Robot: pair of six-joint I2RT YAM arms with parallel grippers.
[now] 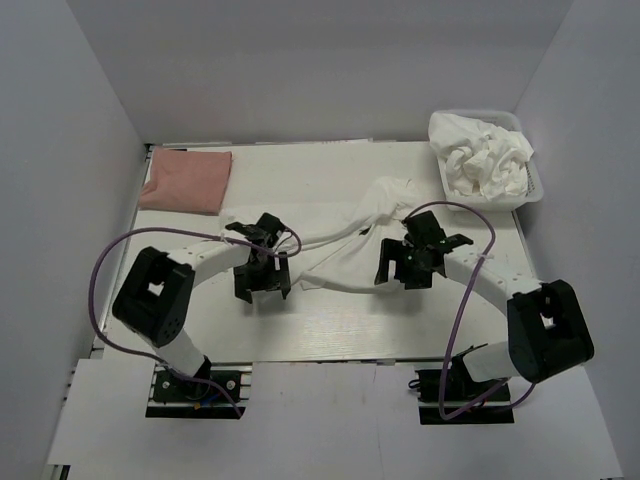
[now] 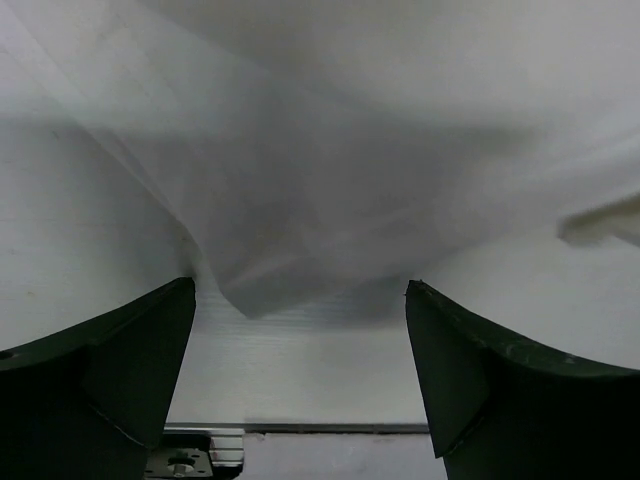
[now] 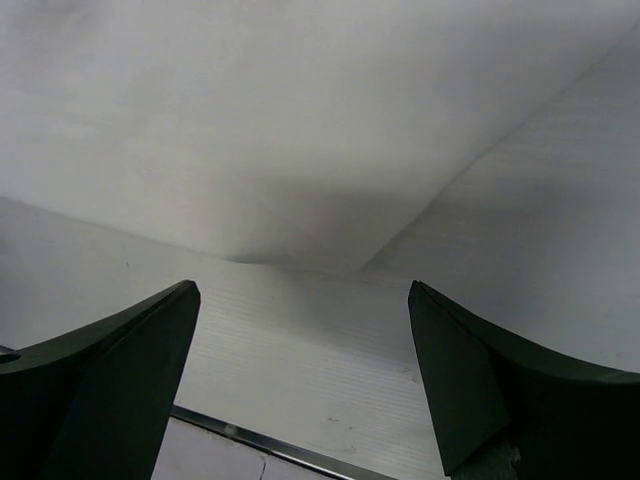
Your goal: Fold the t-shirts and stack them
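The white t-shirt (image 1: 345, 240) needs to be spread out for folding. I should next grab it with my left gripper by its near corner to swing that edge of the t-shirt over.
A white t-shirt (image 1: 345, 240) lies rumpled across the middle of the table. My left gripper (image 1: 262, 290) is open and empty over its near left edge; in the left wrist view the shirt (image 2: 330, 170) fills the frame beyond the jaws, its corner hanging between them. My right gripper (image 1: 402, 276) is open and empty at the shirt's near right edge; the right wrist view shows the cloth (image 3: 250, 130) just beyond the open jaws. A folded pink t-shirt (image 1: 187, 180) lies at the far left.
A white basket (image 1: 533, 195) with crumpled white shirts (image 1: 482, 155) stands at the far right corner. Purple cables loop from both arms. The table's near edge (image 1: 330, 358) runs just in front of the grippers. Grey walls enclose the table.
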